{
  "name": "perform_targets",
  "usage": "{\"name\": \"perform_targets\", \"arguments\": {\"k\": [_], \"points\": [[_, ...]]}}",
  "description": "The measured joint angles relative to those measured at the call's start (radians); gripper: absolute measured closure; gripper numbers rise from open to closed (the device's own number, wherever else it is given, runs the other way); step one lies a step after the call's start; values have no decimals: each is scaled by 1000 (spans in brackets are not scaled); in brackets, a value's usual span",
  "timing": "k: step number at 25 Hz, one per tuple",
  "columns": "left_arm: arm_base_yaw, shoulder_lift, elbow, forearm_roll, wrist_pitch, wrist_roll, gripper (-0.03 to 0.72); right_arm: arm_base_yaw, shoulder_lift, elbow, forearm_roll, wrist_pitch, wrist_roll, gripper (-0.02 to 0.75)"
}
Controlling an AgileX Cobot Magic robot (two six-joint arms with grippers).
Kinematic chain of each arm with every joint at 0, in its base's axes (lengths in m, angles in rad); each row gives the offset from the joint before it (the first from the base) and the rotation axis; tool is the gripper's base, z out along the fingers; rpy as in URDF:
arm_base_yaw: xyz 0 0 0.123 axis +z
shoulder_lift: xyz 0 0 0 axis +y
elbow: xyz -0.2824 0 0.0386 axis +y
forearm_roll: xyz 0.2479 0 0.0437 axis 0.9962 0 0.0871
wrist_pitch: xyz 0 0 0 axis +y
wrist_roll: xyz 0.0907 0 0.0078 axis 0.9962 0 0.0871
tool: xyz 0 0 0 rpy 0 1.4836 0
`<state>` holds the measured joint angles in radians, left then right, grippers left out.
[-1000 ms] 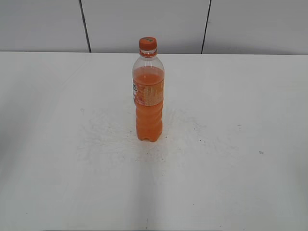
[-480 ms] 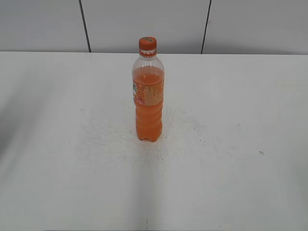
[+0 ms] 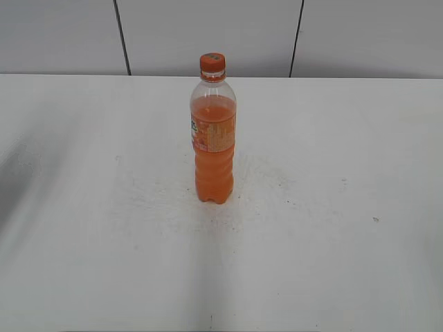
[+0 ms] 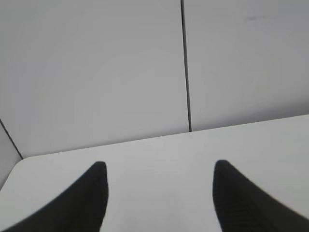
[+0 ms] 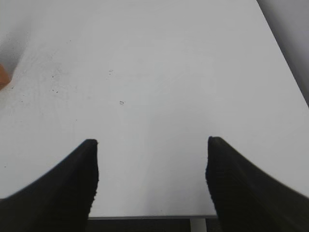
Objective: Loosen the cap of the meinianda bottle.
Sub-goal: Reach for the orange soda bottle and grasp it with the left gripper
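The left gripper grabs the bottle by its lower body below the label (image 3: 214, 176) next, leaving the bottle's orange cap (image 3: 212, 62) free to loosen.
The meinianda bottle (image 3: 213, 149) stands upright near the middle of the white table (image 3: 332, 207) in the exterior view, with orange drink and an orange-and-green label band. Its orange cap (image 3: 212, 62) sits on top. Neither arm shows in the exterior view. In the left wrist view my left gripper (image 4: 159, 166) is open and empty, facing the table's far edge and the wall; the bottle is out of that view. In the right wrist view my right gripper (image 5: 152, 142) is open and empty over the table; a sliver of orange, the bottle (image 5: 3, 76), shows at the left edge.
A grey panelled wall (image 3: 208, 34) stands behind the table. The table's near edge (image 5: 154, 216) shows in the right wrist view, with dark space below. Dark specks and scuffs mark the tabletop around the bottle.
The bottle has not moved. A soft shadow on the table's left side has grown and shifted a little inward.
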<state>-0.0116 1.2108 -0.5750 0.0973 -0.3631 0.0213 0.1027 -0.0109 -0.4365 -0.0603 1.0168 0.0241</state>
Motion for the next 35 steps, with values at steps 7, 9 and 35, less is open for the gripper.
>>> {"name": "perform_targets", "arguments": {"k": [7,9,35], "points": [[0,32,0,-2,-89,0,260,0,0,0,0,0,0,215],[0,60,0,-3,-123,0,260,0,0,0,0,0,0,215],[0,450,-1,167,-409,-99,260,0,0,0,0,0,0,215]]}}
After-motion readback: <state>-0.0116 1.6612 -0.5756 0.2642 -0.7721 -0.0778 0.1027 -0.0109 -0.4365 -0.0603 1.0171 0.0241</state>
